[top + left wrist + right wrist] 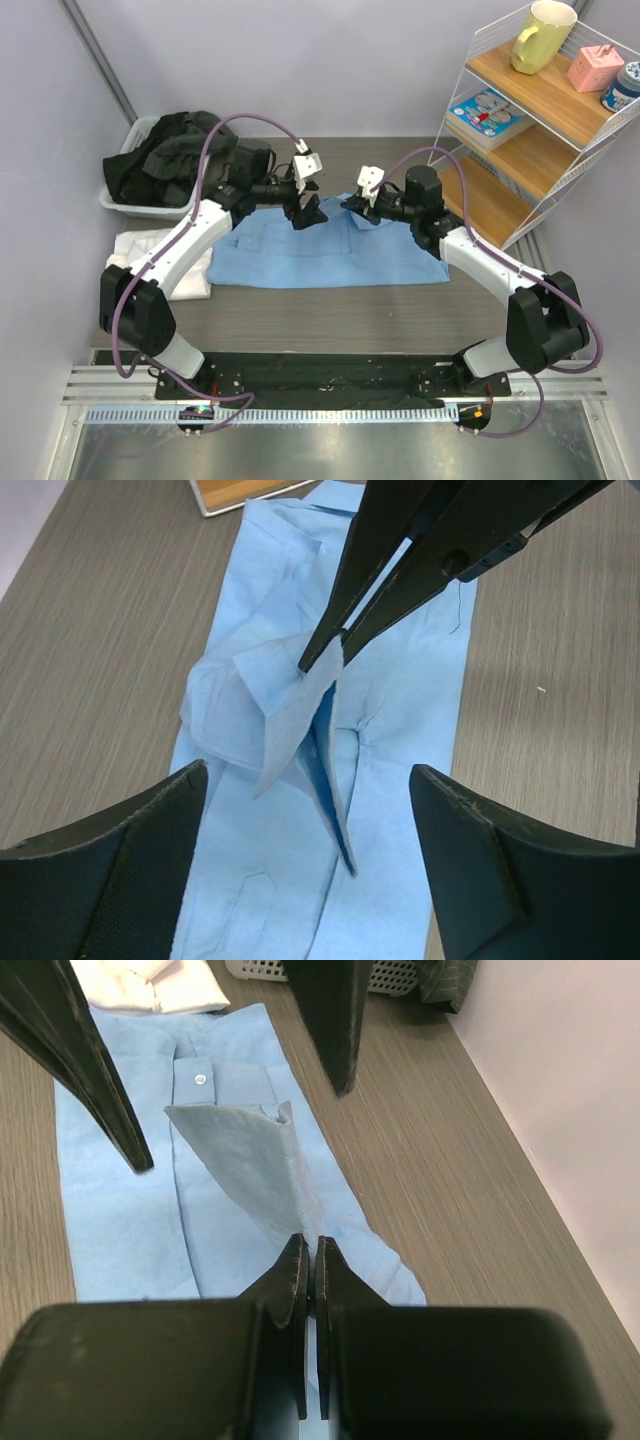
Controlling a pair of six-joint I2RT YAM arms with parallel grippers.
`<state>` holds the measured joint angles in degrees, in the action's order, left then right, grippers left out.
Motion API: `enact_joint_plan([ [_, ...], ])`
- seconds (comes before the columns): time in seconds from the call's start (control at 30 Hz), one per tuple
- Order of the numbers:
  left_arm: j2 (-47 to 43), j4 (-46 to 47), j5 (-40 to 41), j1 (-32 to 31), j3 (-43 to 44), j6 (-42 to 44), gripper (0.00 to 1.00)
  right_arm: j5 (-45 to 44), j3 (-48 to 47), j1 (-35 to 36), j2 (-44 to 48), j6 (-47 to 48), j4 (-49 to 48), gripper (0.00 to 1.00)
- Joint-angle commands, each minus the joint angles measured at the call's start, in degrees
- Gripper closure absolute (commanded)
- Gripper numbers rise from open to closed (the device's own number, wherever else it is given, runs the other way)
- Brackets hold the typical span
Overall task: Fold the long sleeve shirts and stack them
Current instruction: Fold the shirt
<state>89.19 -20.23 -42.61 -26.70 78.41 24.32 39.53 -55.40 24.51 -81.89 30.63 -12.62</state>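
Note:
My left gripper will take over the free edge of the light blue shirt's (pixel 328 208) (pixel 312 760) raised flap for folding. It will grab that edge next, beside my right gripper.
The light blue shirt (pixel 320 258) lies spread flat in the middle of the table. My right gripper (pixel 350 205) is shut on a raised flap of it near the collar, and the pinch shows in the right wrist view (pixel 308 1245). My left gripper (pixel 305 212) is open and hovers just above the same flap, one finger on each side (pixel 308 775). The flap (pixel 290 705) stands up from the shirt front. The white shirt (pixel 190 272) lies folded at the left, partly under my left arm, and its edge shows in the right wrist view (pixel 150 985).
A white basket (pixel 128 195) full of dark clothes (pixel 180 155) stands at the back left. A wire and wood shelf (pixel 540 140) with a yellow mug (pixel 542 35) and small items stands at the right. The wall runs close behind.

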Motion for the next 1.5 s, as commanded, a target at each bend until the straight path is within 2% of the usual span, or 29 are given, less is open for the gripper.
enact_joint_plan([
  [0.0,2.03,2.91,0.75,-1.69,2.97,0.73,0.31,0.9,-1.03,-0.34,4.19,-3.65,-5.74,0.99],
  [0.07,3.27,3.35,2.61,-1.78,4.98,-0.05,0.48,1.69,-1.03,-1.04,4.54,-4.09,-6.01,0.99],
  [0.1,4.49,4.66,3.05,-1.78,5.52,-0.41,0.66,1.95,-1.03,-1.31,4.8,-4.26,-6.1,0.99],
  [0.17,5.64,6.33,3.5,-1.78,7.1,-1.9,0.86,1.87,-1.12,-2.27,4.98,-4.62,-6.1,0.99],
  [0.2,7.39,8.0,4.11,-1.78,9.19,-2.69,1.0,1.43,-1.2,-2.62,4.98,-4.7,-5.66,0.97],
  [0.23,8.45,8.79,5.07,-1.78,10.43,-5.57,1.0,-1.09,-1.47,-2.98,4.81,-5.14,-5.14,0.75],
  [0.27,10.03,8.89,6.04,-1.69,14.45,-6.64,1.0,-2.77,-2.34,-3.85,4.72,-6.01,-4.26,0.6],
  [0.3,13.17,9.06,9.53,-1.78,16.58,-8.22,1.0,-4.44,-2.96,-4.64,4.72,-6.72,-3.64,0.38],
  [0.37,16.79,9.68,14.81,-1.78,22.88,-12.33,1.0,-9.0,-4.45,-7.18,5.24,-8.82,-1.98,0.34],
  [0.4,20.38,10.81,21.19,-1.69,24.58,-13.93,1.0,-9.73,-4.72,-8.07,5.68,-9.18,-0.92,0.34],
  [0.5,27.93,11.53,29.57,-1.6,33.25,-16.75,1.0,-9.21,-3.41,-10.27,8.93,-7.7,4.17,0.38],
  [0.6,33.75,12.06,33.98,-1.6,41.25,-17.99,1.0,-8.24,0.54,-10.54,12.45,-4.8,8.92,0.48],
  [0.73,42.45,12.31,38.65,-1.6,48.13,-17.99,1.0,-7.45,3.97,-10.45,13.6,-5.84,14.9,0.58],
  [0.87,45.98,13.98,39.35,-1.69,49.82,-16.06,1.0,-9.38,5.91,-10.45,13.33,-6.81,18.41,0.69],
  [1.03,49.93,11.97,42.16,-1.87,51.84,-11.23,1.0,-11.84,6.53,-10.54,11.67,-9.09,20.62,0.75],
  [1.1,51.17,11.09,47.07,-1.78,52.11,-10.08,1.0,-12.19,6.7,-10.71,10.96,-9.8,21.32,0.78],
  [1.17,51.35,10.13,48.06,-1.26,52.11,-9.64,1.0,-12.54,6.97,-10.63,10.78,-10.33,21.94,0.78],
  [1.27,46.45,12.92,36.84,0.59,46.24,-12.97,1.0,-12.72,7.23,-10.71,10.43,-11.2,22.47,0.8],
  [1.3,43.12,14.24,27.85,0.94,41.52,-13.24,1.0,-12.98,7.32,-10.71,10.26,-11.56,22.73,0.8],
  [1.33,41.17,15.82,23.67,1.21,39.64,-13.07,1.0,-12.99,7.58,-10.8,10.08,-12.0,23.16,0.81],
  [1.4,37.66,16.18,15.85,1.3,34.04,-11.23,1.0,-13.25,8.02,-11.32,10.08,-13.75,23.61,0.82],
  [1.43,33.64,15.58,8.06,1.3,31.65,-9.83,1.0,-13.25,8.55,-11.76,10.17,-14.54,23.7,0.82],
  [1.47,31.68,15.4,4.33,1.3,29.37,-6.94,1.0,-12.81,8.81,-12.29,10.43,-15.16,23.7,0.82],
])
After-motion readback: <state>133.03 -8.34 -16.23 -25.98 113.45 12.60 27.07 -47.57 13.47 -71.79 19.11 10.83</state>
